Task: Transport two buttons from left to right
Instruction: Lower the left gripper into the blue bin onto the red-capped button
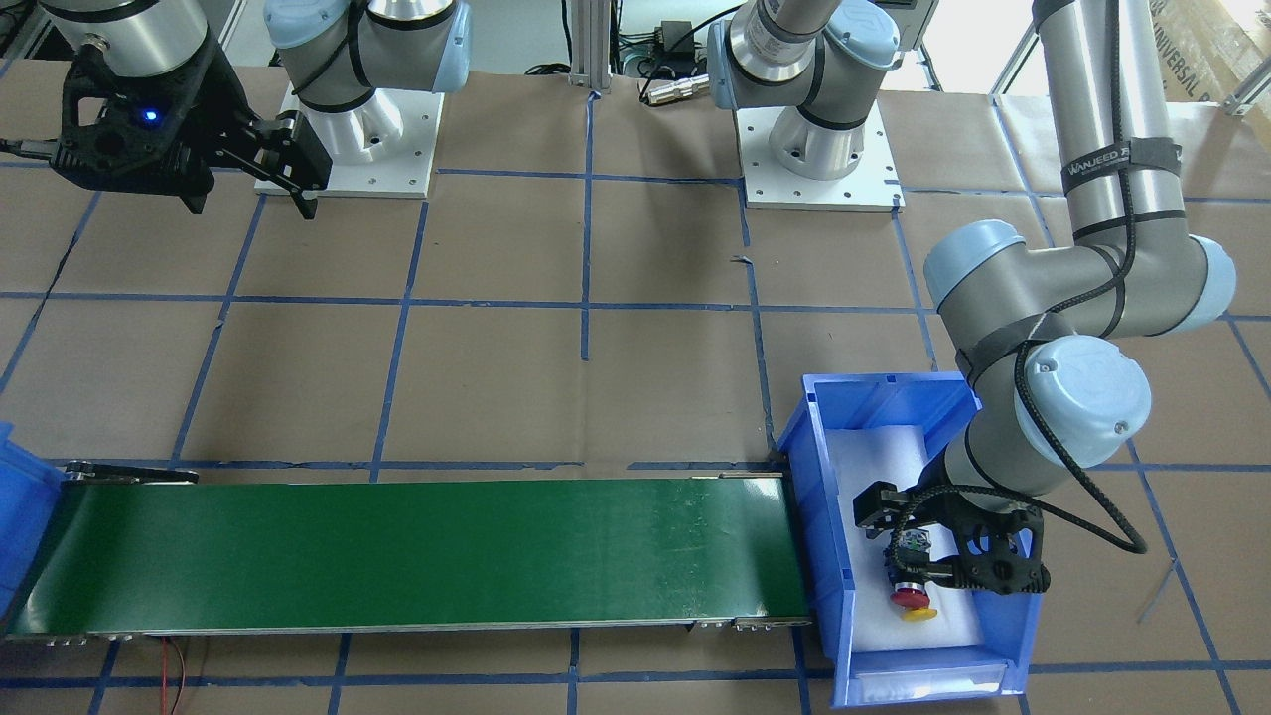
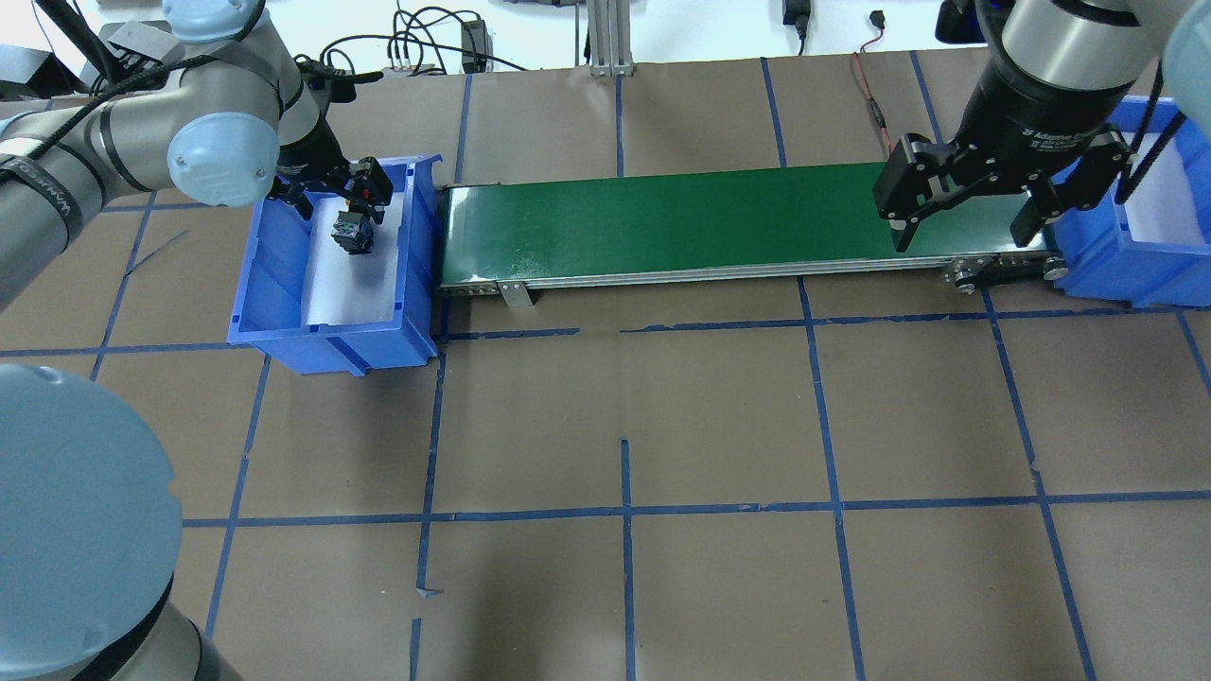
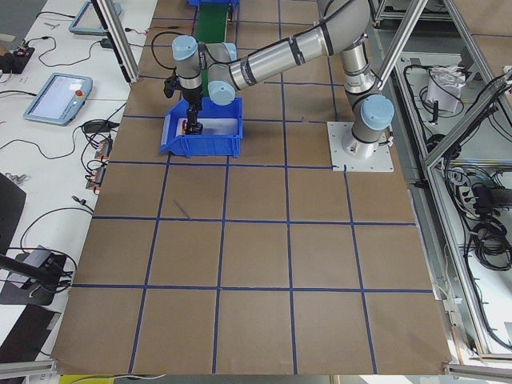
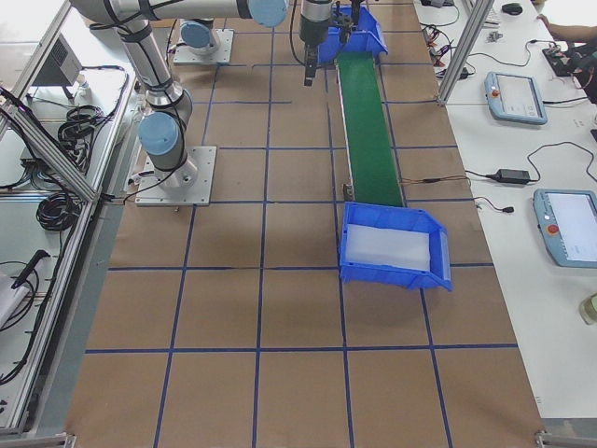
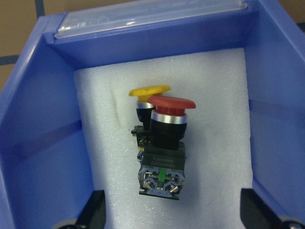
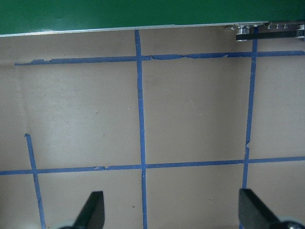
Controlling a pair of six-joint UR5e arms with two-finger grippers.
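Observation:
The robot's left gripper next needs to grab the red button by its black body point(image 5: 165, 151) to bring it onto the green conveyor belt.
The two buttons lie one on top of the other, red over yellow, on white foam in the left blue bin point(image 5: 43, 119). The red button point(image 5: 169, 119) has its black-and-grey body toward the camera, and the yellow button point(image 5: 147, 90) shows just behind it. From the front they appear as a red cap point(image 1: 909, 597) and a yellow cap point(image 1: 921, 614). My left gripper point(image 5: 174, 210) hangs open right over them, one finger on each side, holding nothing. My right gripper point(image 2: 962, 229) is open and holds nothing, high over the bare table beside the green conveyor belt point(image 2: 681, 222).
The conveyor belt point(image 1: 417, 546) runs between the left bin point(image 2: 274, 274) and a second blue bin point(image 2: 1154, 255) with a white foam lining at the right end. Brown paper with blue tape lines point(image 6: 140, 119) covers the table. The two arm bases stand at the back.

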